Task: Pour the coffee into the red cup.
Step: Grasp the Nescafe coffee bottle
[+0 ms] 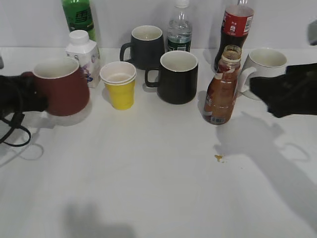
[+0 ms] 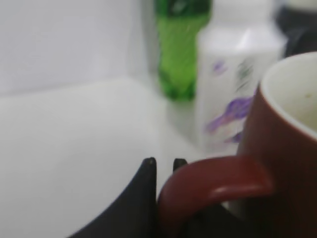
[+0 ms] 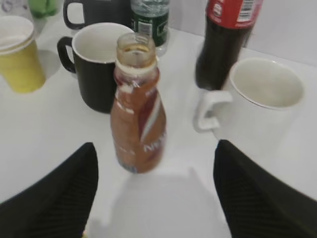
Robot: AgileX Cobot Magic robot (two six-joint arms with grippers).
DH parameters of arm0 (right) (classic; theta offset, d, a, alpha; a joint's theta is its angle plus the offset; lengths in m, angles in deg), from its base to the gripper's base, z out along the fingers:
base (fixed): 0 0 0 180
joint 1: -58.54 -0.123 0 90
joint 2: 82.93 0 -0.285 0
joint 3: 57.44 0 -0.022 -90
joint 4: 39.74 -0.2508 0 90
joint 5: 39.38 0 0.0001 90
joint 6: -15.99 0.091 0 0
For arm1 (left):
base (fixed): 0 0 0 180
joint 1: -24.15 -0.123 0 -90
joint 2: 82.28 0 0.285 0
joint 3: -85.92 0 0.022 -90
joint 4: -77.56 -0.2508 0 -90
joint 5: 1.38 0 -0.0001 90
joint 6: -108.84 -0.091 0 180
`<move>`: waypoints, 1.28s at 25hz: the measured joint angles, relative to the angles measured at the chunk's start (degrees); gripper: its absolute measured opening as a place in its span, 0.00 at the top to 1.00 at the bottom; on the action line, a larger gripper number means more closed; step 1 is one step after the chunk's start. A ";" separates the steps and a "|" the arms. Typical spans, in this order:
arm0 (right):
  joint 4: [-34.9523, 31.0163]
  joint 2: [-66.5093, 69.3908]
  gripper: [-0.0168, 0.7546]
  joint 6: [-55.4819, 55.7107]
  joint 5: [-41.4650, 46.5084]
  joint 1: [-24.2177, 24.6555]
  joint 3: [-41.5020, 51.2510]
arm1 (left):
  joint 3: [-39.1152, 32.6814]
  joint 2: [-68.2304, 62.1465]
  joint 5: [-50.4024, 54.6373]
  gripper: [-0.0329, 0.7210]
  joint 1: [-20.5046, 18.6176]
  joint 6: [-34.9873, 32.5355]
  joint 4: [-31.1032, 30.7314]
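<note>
My right gripper grabs the coffee bottle by its labelled body (image 1: 219, 96) next, to pour the coffee into the red cup (image 1: 62, 85).
The red cup (image 1: 62, 85) stands at the left of the white table, dark red with a white inside. My left gripper (image 1: 29, 94) is shut on its loop handle (image 2: 208, 183); the cup's body fills the right of the left wrist view (image 2: 282, 163). The coffee bottle (image 1: 222, 87), uncapped with a brown, white and orange label, stands right of centre. My right gripper (image 1: 257, 89) is open and empty just to its right. In the right wrist view the coffee bottle (image 3: 137, 106) stands ahead between the spread fingers (image 3: 156, 163), apart from them.
Behind stand a yellow paper cup (image 1: 119, 84), two black mugs (image 1: 176, 77) (image 1: 144, 45), a white mug (image 1: 265, 67), a cola bottle (image 1: 235, 27), a water bottle (image 1: 179, 27), a green bottle (image 1: 78, 17) and a white carton (image 1: 83, 54). A small brown spot (image 1: 218, 157) lies on the table.
</note>
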 joint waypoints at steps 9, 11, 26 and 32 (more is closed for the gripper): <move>5.69 20.38 0.16 5.43 -22.74 0.00 -0.05 | -0.35 6.54 8.18 0.86 12.42 0.12 -4.30; 5.99 23.74 0.16 5.63 -26.19 0.00 -0.05 | -0.35 6.54 8.54 0.86 14.59 0.25 -4.30; 3.23 43.04 0.32 5.67 -37.64 0.00 -9.64 | -0.35 6.12 8.15 0.86 22.01 0.53 -4.43; 3.40 43.78 0.32 5.67 -37.94 0.00 -10.46 | -0.35 -1.22 -0.74 0.86 22.01 0.53 -4.72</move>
